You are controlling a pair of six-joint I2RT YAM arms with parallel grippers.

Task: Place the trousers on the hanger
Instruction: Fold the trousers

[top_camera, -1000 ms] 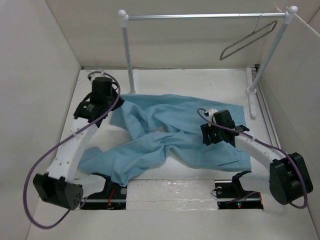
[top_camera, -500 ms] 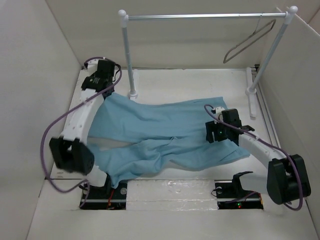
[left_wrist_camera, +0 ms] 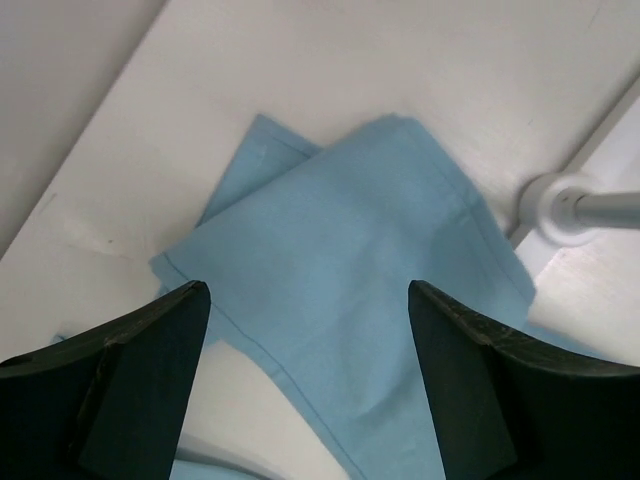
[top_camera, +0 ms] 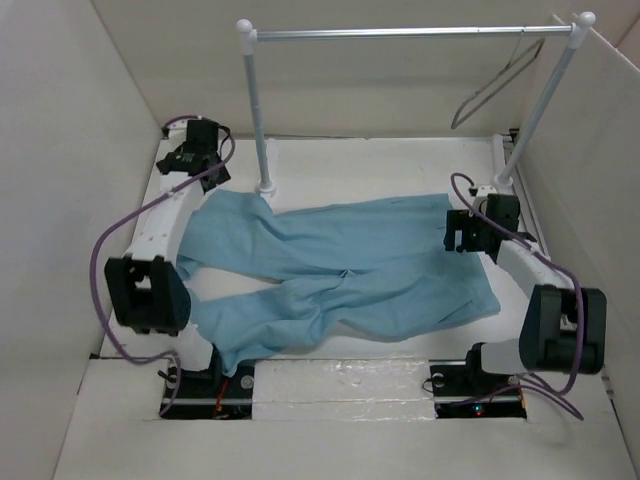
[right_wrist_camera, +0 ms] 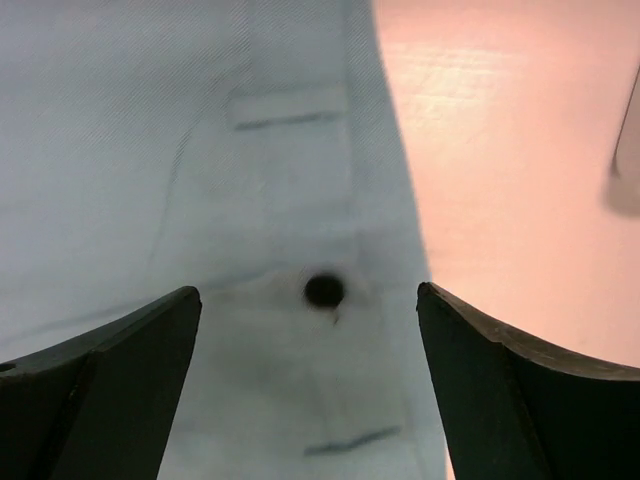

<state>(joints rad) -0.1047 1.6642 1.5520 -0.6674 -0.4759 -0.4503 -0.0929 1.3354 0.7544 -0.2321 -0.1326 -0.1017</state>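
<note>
My right gripper grabs the edge of the trousers' waistband near the dark button next. That straightens the trousers for the hanger [top_camera: 498, 84].
The light blue trousers [top_camera: 340, 265] lie spread flat on the table, legs to the left and waistband to the right. My left gripper [top_camera: 203, 178] hovers open over the far leg's end; in the left wrist view the gripper [left_wrist_camera: 308, 290] has only the folded hem [left_wrist_camera: 350, 260] below it, nothing held. My right gripper [top_camera: 466, 232] stands open above the waistband; in the right wrist view it [right_wrist_camera: 308, 290] frames the dark button [right_wrist_camera: 324, 290]. The dark grey hanger [top_camera: 498, 84] hangs by its hook from the rail, at the far right.
A white rail [top_camera: 400, 33] on two ball-topped posts spans the back. The left post's base [top_camera: 265, 186] sits just beside the trouser leg [left_wrist_camera: 556, 205]. White walls enclose the table on the left, back and right.
My left arm swept the leg end out to the far left, then opened and let it go. My right gripper moved right to the waistband and opened wider. The trousers now lie flatter.
</note>
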